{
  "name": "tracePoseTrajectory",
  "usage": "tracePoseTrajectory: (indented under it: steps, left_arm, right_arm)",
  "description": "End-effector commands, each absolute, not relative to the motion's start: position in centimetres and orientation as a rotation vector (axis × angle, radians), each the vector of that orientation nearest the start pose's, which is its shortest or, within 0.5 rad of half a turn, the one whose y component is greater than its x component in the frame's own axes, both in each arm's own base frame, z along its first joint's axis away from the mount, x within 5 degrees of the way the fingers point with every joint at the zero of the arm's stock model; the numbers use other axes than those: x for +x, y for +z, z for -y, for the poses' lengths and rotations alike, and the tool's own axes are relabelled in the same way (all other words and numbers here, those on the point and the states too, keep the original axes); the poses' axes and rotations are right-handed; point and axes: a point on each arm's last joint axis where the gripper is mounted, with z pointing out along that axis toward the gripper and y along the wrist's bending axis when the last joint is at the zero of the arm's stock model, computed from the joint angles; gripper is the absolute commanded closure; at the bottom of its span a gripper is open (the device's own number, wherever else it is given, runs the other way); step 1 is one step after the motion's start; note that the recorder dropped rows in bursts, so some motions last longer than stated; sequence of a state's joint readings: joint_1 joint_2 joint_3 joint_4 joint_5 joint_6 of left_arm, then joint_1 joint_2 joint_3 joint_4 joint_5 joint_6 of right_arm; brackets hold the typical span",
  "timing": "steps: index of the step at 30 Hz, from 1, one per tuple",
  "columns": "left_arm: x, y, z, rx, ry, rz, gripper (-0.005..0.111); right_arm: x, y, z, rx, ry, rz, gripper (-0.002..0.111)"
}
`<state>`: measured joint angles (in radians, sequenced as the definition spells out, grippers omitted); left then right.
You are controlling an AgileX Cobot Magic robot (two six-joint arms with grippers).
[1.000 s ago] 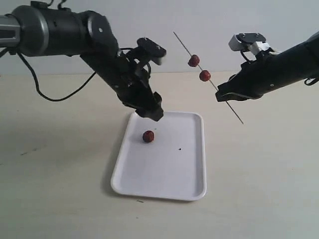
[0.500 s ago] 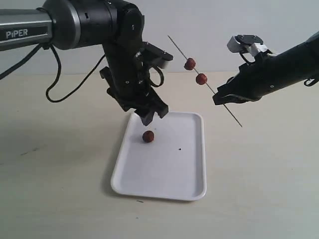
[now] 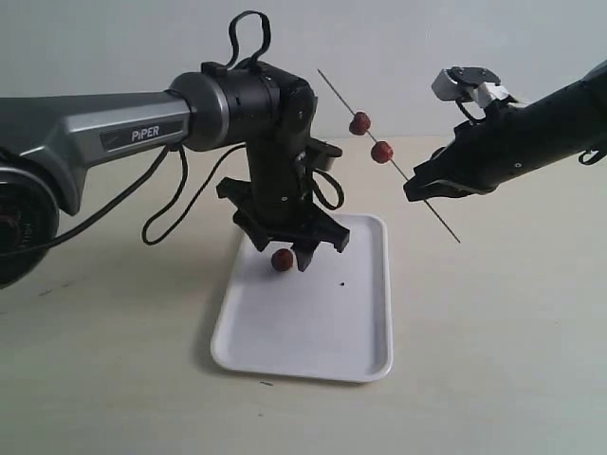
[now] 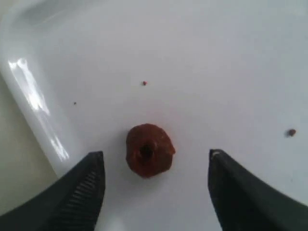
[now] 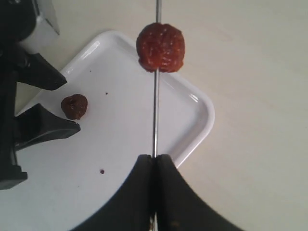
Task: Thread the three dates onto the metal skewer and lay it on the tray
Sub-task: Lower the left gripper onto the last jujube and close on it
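Observation:
My left gripper next grabs the dark red date by its round body [image 3: 282, 259] [image 4: 149, 151], to thread this last date onto the metal skewer.
One dark red date [image 3: 282, 259] [image 4: 149, 150] lies on the white tray [image 3: 322, 332] near its far left corner. My left gripper [image 3: 296, 254] [image 4: 155, 156] points down at the tray, open, one finger on each side of that date and neither touching it. Above the tray's right side, my right gripper [image 3: 422, 190] [image 5: 155, 158] is shut on the thin metal skewer [image 3: 408, 175] [image 5: 155, 115], which slants up to the left. Two dates [image 3: 359, 122] [image 3: 381, 152] are threaded on its upper half; the right wrist view shows only one of them [image 5: 160, 47].
The tray stands on a beige table [image 3: 493, 332]. A few dark crumbs [image 3: 342, 282] lie on the tray. Black cable [image 3: 180, 204] loops from the left arm over the table behind the tray.
My left arm has swung right and come down over the tray, so its open fingers now straddle the loose date. The right gripper and skewer have barely moved.

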<state>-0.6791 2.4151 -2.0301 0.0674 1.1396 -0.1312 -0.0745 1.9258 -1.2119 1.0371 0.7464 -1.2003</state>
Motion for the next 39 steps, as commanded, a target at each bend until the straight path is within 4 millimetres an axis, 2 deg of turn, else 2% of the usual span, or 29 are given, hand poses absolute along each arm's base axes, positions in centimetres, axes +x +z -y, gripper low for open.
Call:
tracePoseTrajectory:
  steps: [1,6,15,29,39]
  left_arm:
    - [39.6,13.6,30.2,0.791,-0.002,-2.872,0.046]
    - [40.4,13.0,29.2,0.748,0.006,-2.894,0.046]
    - [40.7,13.1,29.8,0.74,-0.073,-2.843,0.046]
    - [40.4,13.0,29.7,0.755,-0.062,-2.879,0.046]
    - [40.1,11.0,29.9,0.786,-0.092,-2.933,0.046]
  right_arm:
    - [38.8,18.4,-2.5,-0.505,0.666,-2.407,0.108]
    - [38.8,18.4,-2.5,-0.506,0.668,-2.408,0.108]
    - [38.8,18.4,-2.5,-0.507,0.671,-2.408,0.108]
    - [38.7,18.4,-2.6,-0.511,0.678,-2.409,0.108]
    - [38.7,18.4,-2.6,-0.517,0.69,-2.41,0.108]
